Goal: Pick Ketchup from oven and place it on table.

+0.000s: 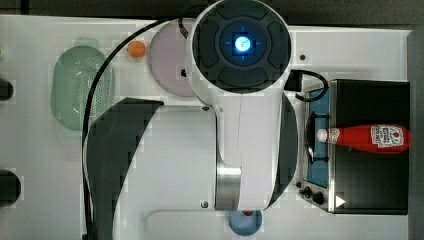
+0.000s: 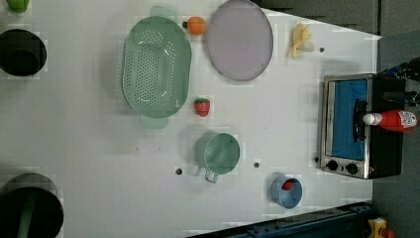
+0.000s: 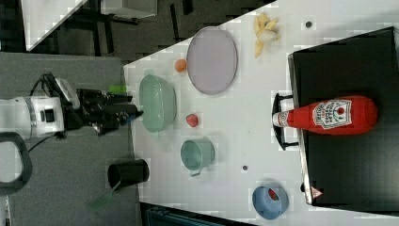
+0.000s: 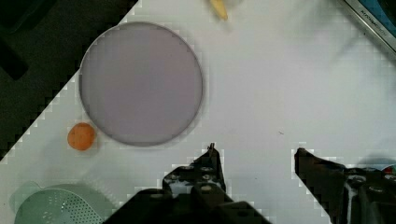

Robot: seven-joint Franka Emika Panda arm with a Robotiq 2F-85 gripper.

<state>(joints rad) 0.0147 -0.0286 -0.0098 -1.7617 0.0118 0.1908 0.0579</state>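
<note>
The gripper grips the ketchup bottle by its red body [image 2: 395, 120] next, to move the bottle from the oven to the white table.
The ketchup [image 1: 370, 138] [image 2: 393, 120] [image 3: 329, 115], a red squeeze bottle with a white cap, lies on its side on the black top of the oven [image 1: 370, 175] [image 2: 341, 166] [image 3: 348, 165], its cap over the front edge above the blue glass door. My gripper [image 4: 256, 154] [image 3: 134, 113] hangs open high above the white table [image 4: 280, 84] [image 1: 175, 140], beside the purple plate [image 4: 140, 84], with nothing between its fingers. It is far from the oven. In the top view the white arm [image 1: 240, 100] covers the table's middle.
On the table stand a green colander [image 2: 156, 67], a purple plate [image 2: 240, 39], an orange fruit [image 2: 196, 25], a banana [image 2: 300, 39], a strawberry [image 2: 201, 106], a green mug [image 2: 218, 153] and a blue bowl [image 2: 286, 192]. Black pots [image 2: 20, 52] sit at the left view's left edge.
</note>
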